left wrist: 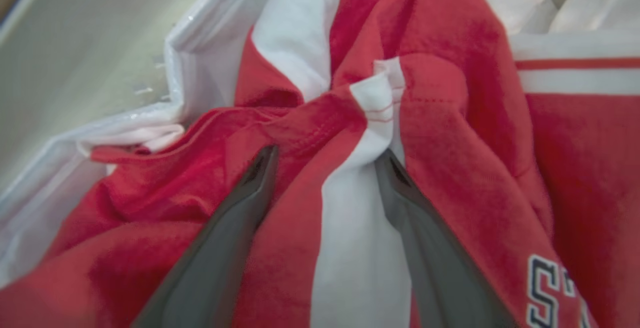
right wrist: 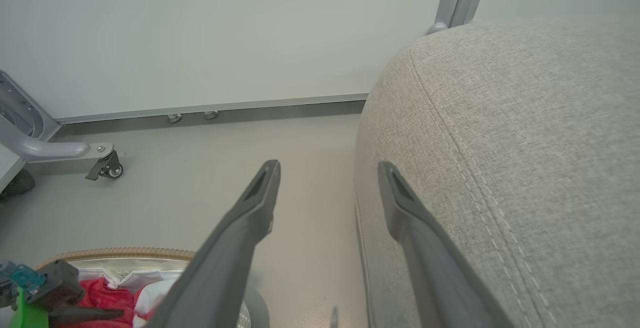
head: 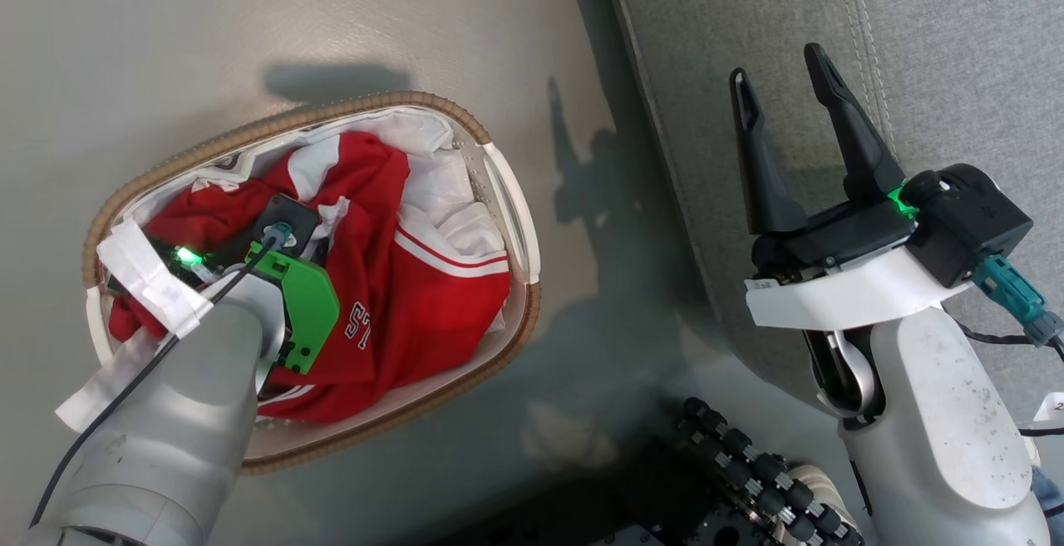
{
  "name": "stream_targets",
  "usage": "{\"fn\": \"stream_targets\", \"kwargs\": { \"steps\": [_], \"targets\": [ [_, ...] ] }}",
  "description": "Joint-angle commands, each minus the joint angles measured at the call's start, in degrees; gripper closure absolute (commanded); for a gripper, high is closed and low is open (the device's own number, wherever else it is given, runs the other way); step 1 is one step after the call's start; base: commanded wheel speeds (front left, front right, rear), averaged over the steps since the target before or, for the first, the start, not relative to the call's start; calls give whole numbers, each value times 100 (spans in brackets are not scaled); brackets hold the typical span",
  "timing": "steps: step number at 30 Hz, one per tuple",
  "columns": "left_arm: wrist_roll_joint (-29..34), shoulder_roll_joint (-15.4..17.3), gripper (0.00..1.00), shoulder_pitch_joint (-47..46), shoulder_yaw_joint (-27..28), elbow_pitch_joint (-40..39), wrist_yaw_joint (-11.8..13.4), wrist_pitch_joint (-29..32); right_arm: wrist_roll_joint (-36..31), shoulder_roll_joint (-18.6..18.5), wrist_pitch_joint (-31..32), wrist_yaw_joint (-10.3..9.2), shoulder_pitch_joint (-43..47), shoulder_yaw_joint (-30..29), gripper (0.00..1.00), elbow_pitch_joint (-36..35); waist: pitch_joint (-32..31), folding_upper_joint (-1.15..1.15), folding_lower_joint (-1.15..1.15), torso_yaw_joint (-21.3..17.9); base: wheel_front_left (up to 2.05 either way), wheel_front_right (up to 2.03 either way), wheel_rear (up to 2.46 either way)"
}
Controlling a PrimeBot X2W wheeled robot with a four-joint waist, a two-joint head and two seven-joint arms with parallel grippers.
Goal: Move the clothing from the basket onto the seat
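The red garment needs to be held next by its fold near the lettering (head: 379,312) with my left gripper, to move the clothing onto the seat.
The basket (head: 465,126) stands on the floor at the left, its brown rim (right wrist: 115,253) also low in the right wrist view. Red clothing (head: 416,297) with white stripes and lettering fills it over the white liner (head: 440,189). My left arm (head: 208,363) reaches down into the basket. My left gripper (left wrist: 326,153) is open, its fingers pressed into the clothing (left wrist: 450,118) on either side of a white-striped fold. My right gripper (head: 777,68) is open and holds nothing, hovering over the left edge of the grey seat (head: 956,47). From the wrist, the right gripper (right wrist: 328,167) straddles the seat's (right wrist: 525,143) rounded corner.
Smooth grey floor (head: 598,280) separates the basket from the seat. My wheeled base with black rollers (head: 748,479) sits at the bottom. A grey frame leg with a caster (right wrist: 105,165) stands by the pale wall (right wrist: 225,33) beyond the basket.
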Motion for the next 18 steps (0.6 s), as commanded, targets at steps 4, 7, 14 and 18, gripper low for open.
{"fn": "stream_targets", "kwargs": {
  "steps": [4, 7, 14, 18],
  "targets": [
    [-128, 15, 100, 15, 33, 59, 6, 196, 42, -13, -14, -4, -47, -22, 0, 29, -14, 0, 0, -15, 0, 0, 0],
    [-155, 39, 100, 61, 11, 74, -3, 238, 50, -13, -14, -4, -44, -34, 0, 48, -41, 0, 0, -13, 0, 0, 0],
    [-345, -54, 100, 170, 98, 46, -17, -94, -31, -14, -14, -4, 32, -83, 0, 148, -220, 0, 0, 74, 0, 0, 0],
    [-406, -136, 100, 269, 80, -29, -28, -389, -124, -15, -14, -4, 92, -119, 0, 262, -450, 0, 0, 195, 0, 0, 0]
  ]
}}
